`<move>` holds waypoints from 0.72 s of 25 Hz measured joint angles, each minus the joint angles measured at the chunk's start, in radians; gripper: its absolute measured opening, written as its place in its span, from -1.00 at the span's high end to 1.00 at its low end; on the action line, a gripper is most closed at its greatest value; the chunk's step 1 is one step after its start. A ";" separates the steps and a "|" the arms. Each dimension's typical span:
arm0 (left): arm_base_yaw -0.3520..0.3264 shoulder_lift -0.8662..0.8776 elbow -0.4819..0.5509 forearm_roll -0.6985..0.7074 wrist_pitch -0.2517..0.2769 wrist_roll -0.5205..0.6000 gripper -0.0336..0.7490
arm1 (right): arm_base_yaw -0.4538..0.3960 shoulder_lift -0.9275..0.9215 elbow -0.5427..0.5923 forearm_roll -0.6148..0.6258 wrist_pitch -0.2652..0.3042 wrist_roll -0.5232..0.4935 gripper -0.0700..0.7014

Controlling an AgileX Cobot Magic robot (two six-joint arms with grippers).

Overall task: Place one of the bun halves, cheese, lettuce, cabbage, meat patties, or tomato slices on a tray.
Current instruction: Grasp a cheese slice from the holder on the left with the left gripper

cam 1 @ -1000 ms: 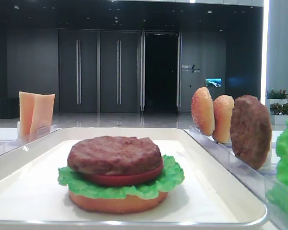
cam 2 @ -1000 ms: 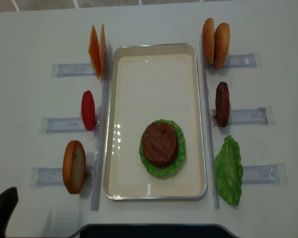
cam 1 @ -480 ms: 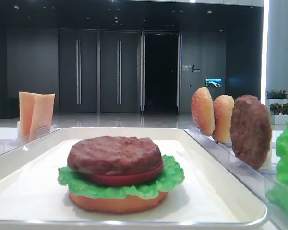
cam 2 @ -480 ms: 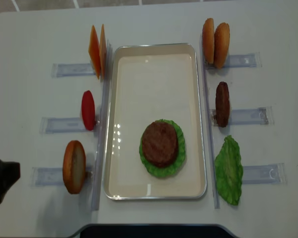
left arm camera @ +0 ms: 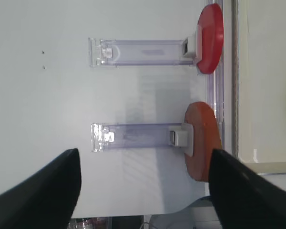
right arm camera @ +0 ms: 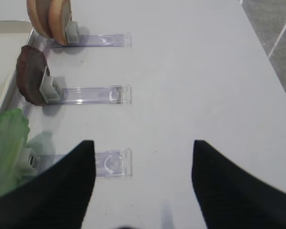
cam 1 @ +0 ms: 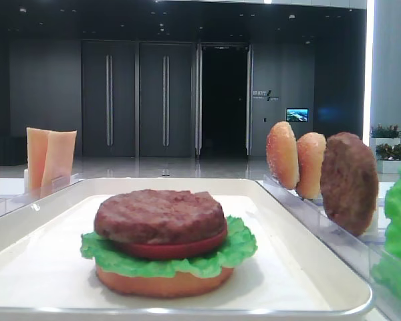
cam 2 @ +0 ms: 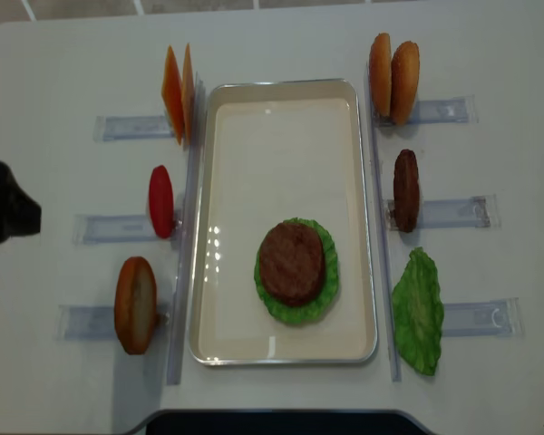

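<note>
I need to grab the pale orange cheese slice by its exposed upper edge (cam 2: pixel 188 83) with my left gripper next, because another slice (cam 2: pixel 171 91) stands close beside it in the rack.
On the cream tray (cam 2: pixel 281 145) lies a stack: a meat patty (cam 2: pixel 292 263) over a tomato slice (cam 1: pixel 180 249), lettuce (cam 2: pixel 326 294) and a bun half (cam 1: pixel 160 284). Left of the tray, cheese slices (cam 2: pixel 177 91), a tomato slice (cam 2: pixel 160 201) and a bun half (cam 2: pixel 136 304) stand upright in clear racks. On the right stand two bun halves (cam 2: pixel 393 77), a patty (cam 2: pixel 405 190) and a lettuce leaf (cam 2: pixel 418 310). My left gripper (left arm camera: pixel 143 191) hangs open and empty at the table's left edge, level with the tomato. My right gripper (right arm camera: pixel 143 186) is open over bare table, right of the lettuce (right arm camera: pixel 9 148).
Clear narrow racks (cam 2: pixel 118 227) lie flat on both sides of the tray, with long clear rails (cam 2: pixel 186 236) along its edges. The white table's front edge (cam 2: pixel 272 415) is near the tray's end. The tray's far half is bare.
My left gripper has travelled along the table's left edge, from the near corner to about level with the tomato slice. Nothing else has moved.
</note>
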 joint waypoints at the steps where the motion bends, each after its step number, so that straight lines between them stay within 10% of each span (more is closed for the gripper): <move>1: 0.000 0.029 -0.024 0.000 0.000 0.000 -0.72 | 0.000 0.000 0.000 0.000 0.000 0.000 -0.35; 18: 0.000 0.567 -0.502 -0.002 0.010 0.000 -0.72 | 0.000 0.000 0.000 0.000 0.000 0.000 -0.35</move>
